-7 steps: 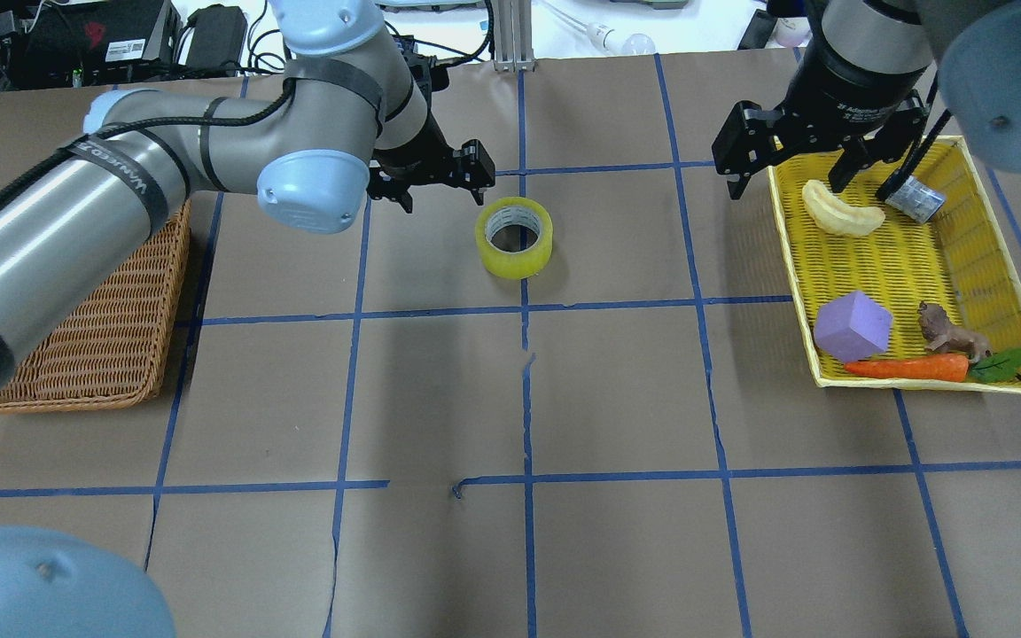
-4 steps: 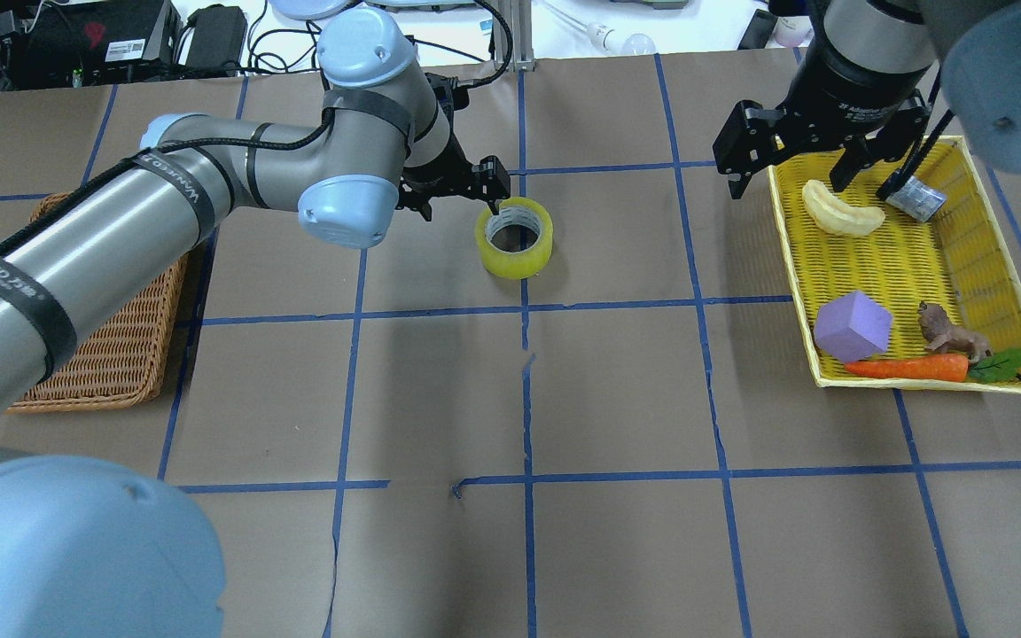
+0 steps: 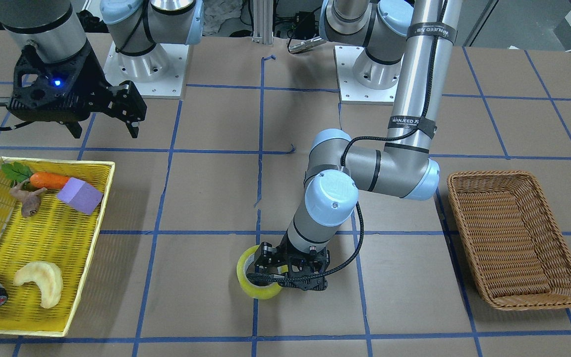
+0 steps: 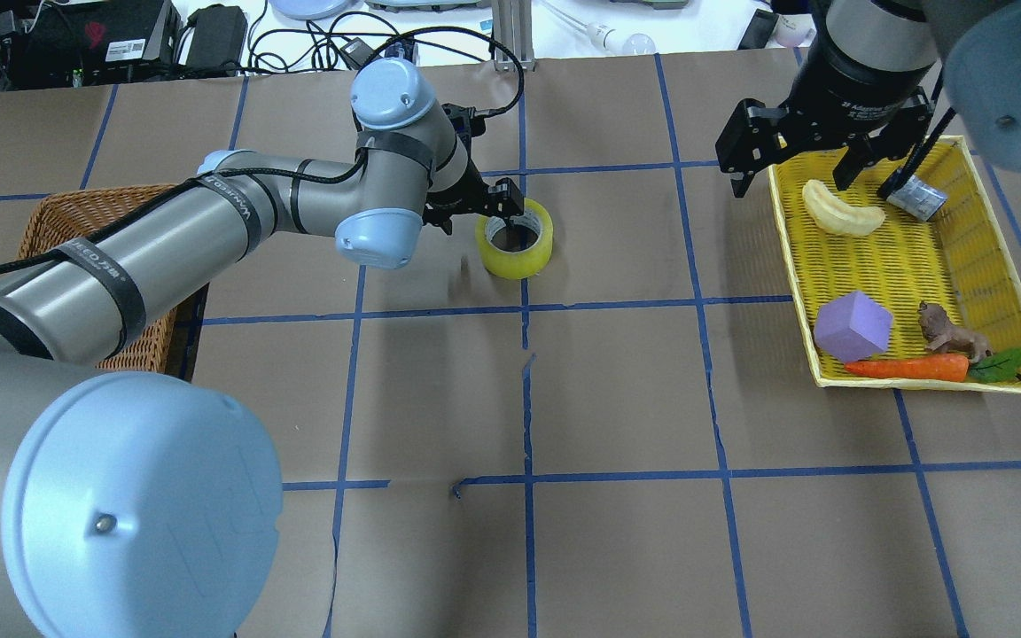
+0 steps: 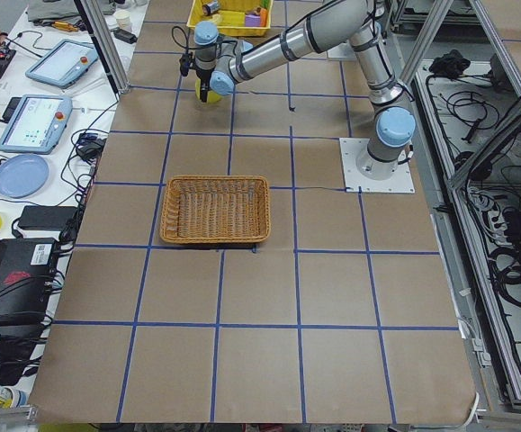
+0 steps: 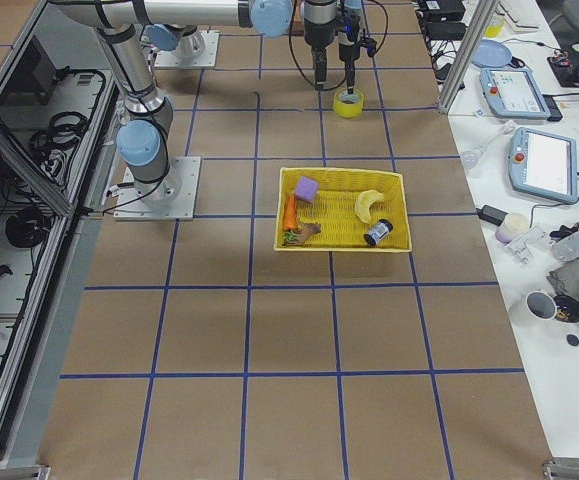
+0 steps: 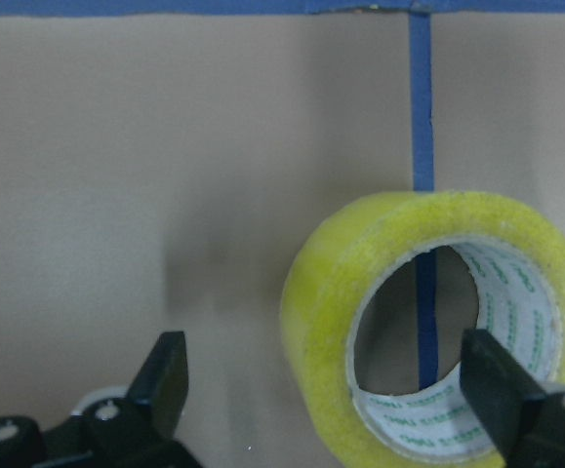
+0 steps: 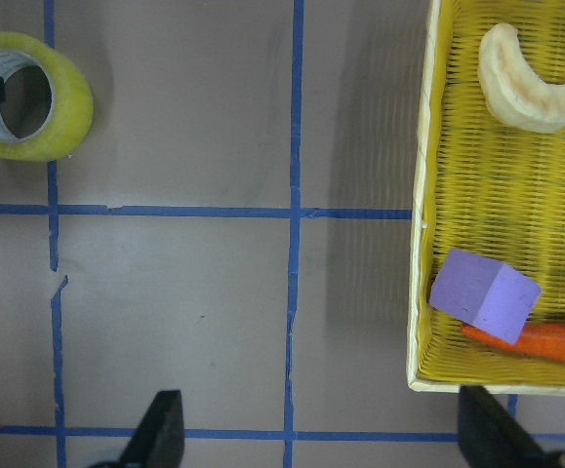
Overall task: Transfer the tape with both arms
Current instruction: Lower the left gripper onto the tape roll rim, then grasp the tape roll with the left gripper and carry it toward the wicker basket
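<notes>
The yellowish tape needs to go into the wicker basket. My left gripper should take hold of the tape by its side (image 7: pixel 326 322) next.
The tape (image 4: pixel 515 237) is a yellowish roll lying flat on the brown paper near the table's middle, also in the front view (image 3: pixel 260 285) and the right wrist view (image 8: pixel 28 97). My left gripper (image 4: pixel 475 211) is open and low at the roll. In the left wrist view its fingers straddle the roll's (image 7: pixel 438 331) near wall, one finger (image 7: pixel 497 390) in the hole, the other (image 7: pixel 165 380) outside. I cannot tell if they touch it. My right gripper (image 4: pixel 790 177) is open and empty, held above the table by the yellow tray's edge, also in the front view (image 3: pixel 104 130).
A yellow tray (image 4: pixel 918 266) on my right holds a pale peeled banana (image 4: pixel 840 213), a small grey can (image 4: pixel 915 197), a purple block (image 4: pixel 852 325), a carrot (image 4: pixel 905 368) and a brown figure. A wicker basket (image 3: pixel 513 238) stands on my left.
My left arm has swung toward the tape and come down, so one finger now sits inside the roll's hole. The tape and the right arm have not moved.
</notes>
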### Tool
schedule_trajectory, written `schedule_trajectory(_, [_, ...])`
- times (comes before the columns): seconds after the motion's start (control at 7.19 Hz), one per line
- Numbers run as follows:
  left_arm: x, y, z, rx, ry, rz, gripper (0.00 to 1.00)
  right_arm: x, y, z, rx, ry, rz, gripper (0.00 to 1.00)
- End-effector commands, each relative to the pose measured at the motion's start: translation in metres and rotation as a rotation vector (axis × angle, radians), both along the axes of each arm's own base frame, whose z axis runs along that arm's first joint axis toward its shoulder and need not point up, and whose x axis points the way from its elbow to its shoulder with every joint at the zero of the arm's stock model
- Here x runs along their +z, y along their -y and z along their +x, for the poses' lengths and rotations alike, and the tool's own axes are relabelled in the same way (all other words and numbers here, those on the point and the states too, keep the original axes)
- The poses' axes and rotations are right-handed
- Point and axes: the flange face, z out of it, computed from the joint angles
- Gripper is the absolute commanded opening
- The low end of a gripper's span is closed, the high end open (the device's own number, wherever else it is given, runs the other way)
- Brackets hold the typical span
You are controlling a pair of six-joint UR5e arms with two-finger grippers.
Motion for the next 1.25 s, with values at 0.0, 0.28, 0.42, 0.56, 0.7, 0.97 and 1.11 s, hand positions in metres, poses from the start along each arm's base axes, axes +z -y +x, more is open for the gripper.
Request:
schedule_trajectory(0.0, [-0.013, -0.002, 0.001, -0.015, 0.015, 0.022, 0.3, 0.001, 0.0, 0.0, 0.0, -0.002, -0.002, 1.0])
schedule_trajectory(0.28, [-0.016, -0.007, 0.003, -0.036, 0.023, 0.046, 0.0, 0.001, 0.0, 0.0, 0.001, -0.003, -0.002, 1.0])
schedule_trajectory(0.42, [0.001, -0.007, 0.005, -0.048, 0.029, 0.061, 0.0, 0.001, 0.0, 0.0, 0.0, -0.002, -0.002, 1.0])
schedule_trajectory(0.56, [0.024, 0.004, 0.029, -0.104, 0.04, 0.049, 0.0, 0.001, 0.0, 0.0, 0.001, -0.002, -0.002, 1.0])
schedule_trajectory(0.7, [0.056, 0.019, 0.078, -0.063, 0.05, 0.07, 0.0, 0.001, 0.0, 0.0, 0.0, -0.002, -0.002, 1.0])
schedule_trajectory(0.97, [0.124, 0.03, 0.159, 0.059, 0.046, 0.058, 0.0, 0.001, 0.0, 0.0, 0.0, -0.002, -0.002, 1.0])
schedule_trajectory(1.11, [0.139, 0.029, 0.201, 0.098, 0.048, 0.046, 0.0, 0.001, -0.001, 0.001, 0.001, -0.002, -0.002, 1.0])
